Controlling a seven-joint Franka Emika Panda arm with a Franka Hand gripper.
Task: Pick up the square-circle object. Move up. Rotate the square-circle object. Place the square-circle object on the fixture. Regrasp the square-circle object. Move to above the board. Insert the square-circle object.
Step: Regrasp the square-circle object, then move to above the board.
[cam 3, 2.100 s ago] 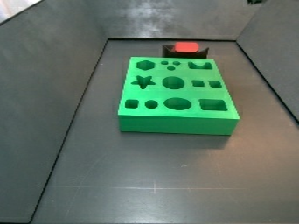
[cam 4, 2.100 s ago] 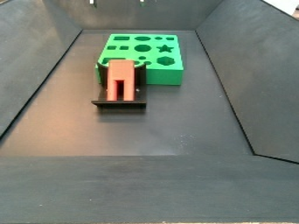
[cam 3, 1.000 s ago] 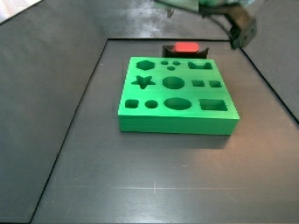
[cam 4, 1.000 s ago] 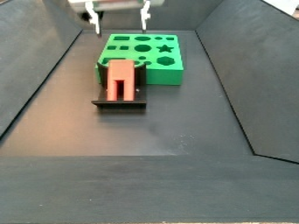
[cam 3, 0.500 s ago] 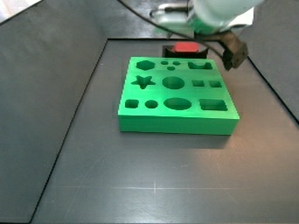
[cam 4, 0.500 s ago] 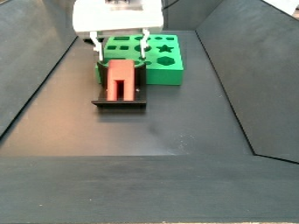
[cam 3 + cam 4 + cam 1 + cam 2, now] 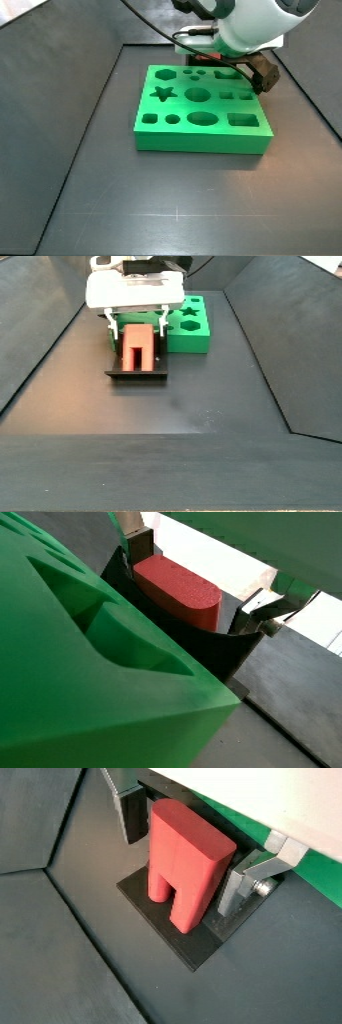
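My gripper grabs the square-circle object by its joined end (image 7: 181, 584) next, since this leaves both its pegs free to enter the board.
The red square-circle object (image 7: 185, 860) lies on the black fixture (image 7: 190, 948) with its two prongs toward the fixture's outer end; it also shows as the red block (image 7: 136, 351). My gripper (image 7: 136, 330) is low over it and open. One finger (image 7: 132, 810) stands on one side of the block and the other finger (image 7: 245, 880) on the opposite side, with small gaps. In a wrist view the gripper (image 7: 191, 584) straddles the block's rounded end (image 7: 177, 589). The green board (image 7: 201, 112) lies right beside the fixture. In that side view the gripper (image 7: 254, 72) hides the red block.
Dark sloping walls (image 7: 40, 346) enclose the flat black floor (image 7: 187, 426). The board's edge (image 7: 80, 662) is close to the fixture's wall (image 7: 221, 647). The arm's body and cable (image 7: 227, 25) hang over the board's far end.
The gripper has come down from above into the bin and now straddles the red block on the fixture. The block and the board have not moved.
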